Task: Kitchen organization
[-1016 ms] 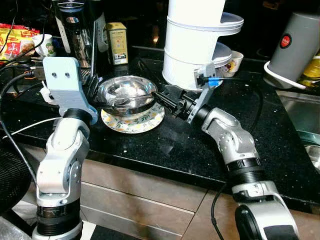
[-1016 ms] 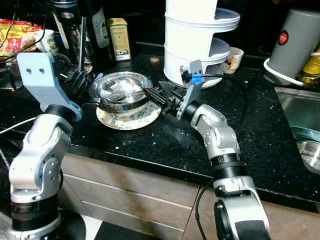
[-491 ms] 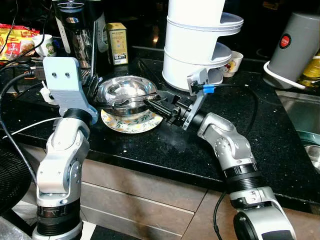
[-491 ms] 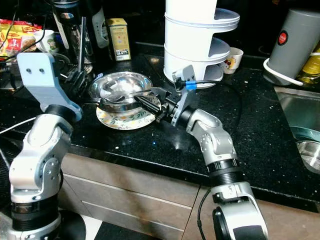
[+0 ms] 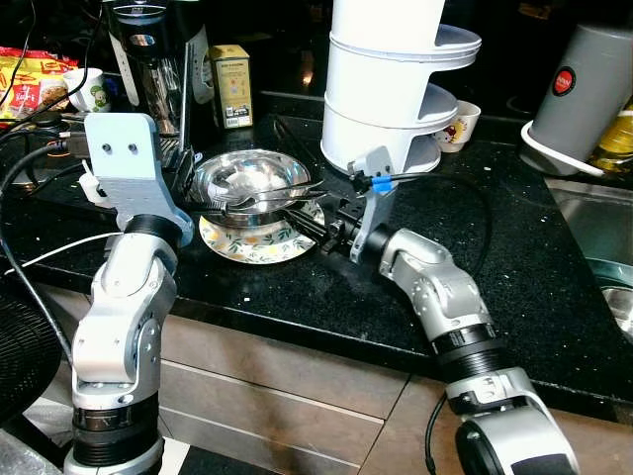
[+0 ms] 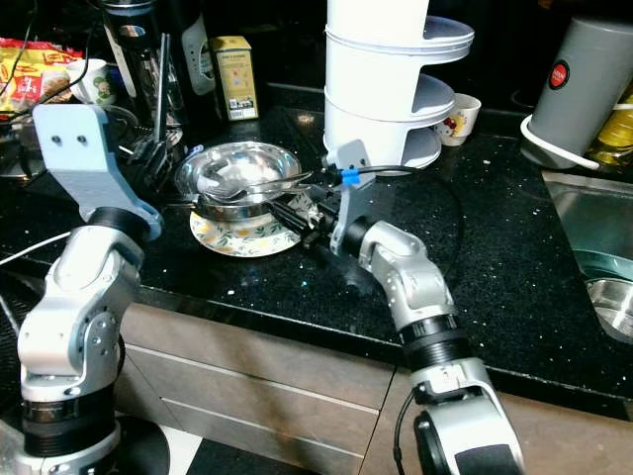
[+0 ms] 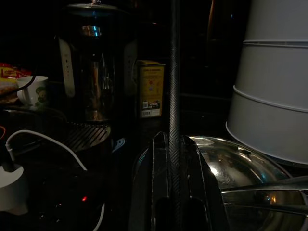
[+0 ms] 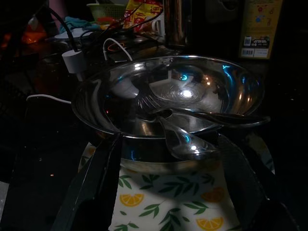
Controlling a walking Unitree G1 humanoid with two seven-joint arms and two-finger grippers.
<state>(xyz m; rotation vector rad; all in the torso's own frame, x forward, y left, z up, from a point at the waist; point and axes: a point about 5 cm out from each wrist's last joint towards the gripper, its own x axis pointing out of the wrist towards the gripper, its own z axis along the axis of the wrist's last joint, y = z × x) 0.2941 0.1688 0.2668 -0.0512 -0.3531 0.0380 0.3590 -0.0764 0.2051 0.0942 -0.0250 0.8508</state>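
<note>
My right gripper will next move the cutlery from the steel bowl into the sink (image 5: 593, 228), so it should grab the cutlery where it sticks out over the bowl's rim (image 5: 290, 203).
A shiny steel bowl (image 5: 252, 178) holding a spoon (image 8: 185, 142) and a fork (image 8: 144, 103) stands on a lemon-patterned plate (image 5: 247, 244) on the black counter. My right gripper (image 5: 302, 220) is open and low at the bowl's right side. In the right wrist view its fingers (image 8: 91, 187) flank the bowl's base just above the plate. The left gripper (image 5: 188, 188) hovers at the bowl's left rim with its fingers (image 7: 173, 183) together. A thin dark rod is between them.
A white tiered stand (image 5: 386, 89) rises right behind the bowl. A coffee maker (image 5: 148, 59), a yellow box (image 5: 233, 84) and a mug (image 5: 89, 87) stand at the back left. A grey jug (image 5: 584, 89) and the sink (image 5: 603, 228) are on the right. Cables lie at the left.
My right gripper has slid left and dropped from beside the bowl's rim to its base by the plate. The left arm, bowl and plate have not moved.
</note>
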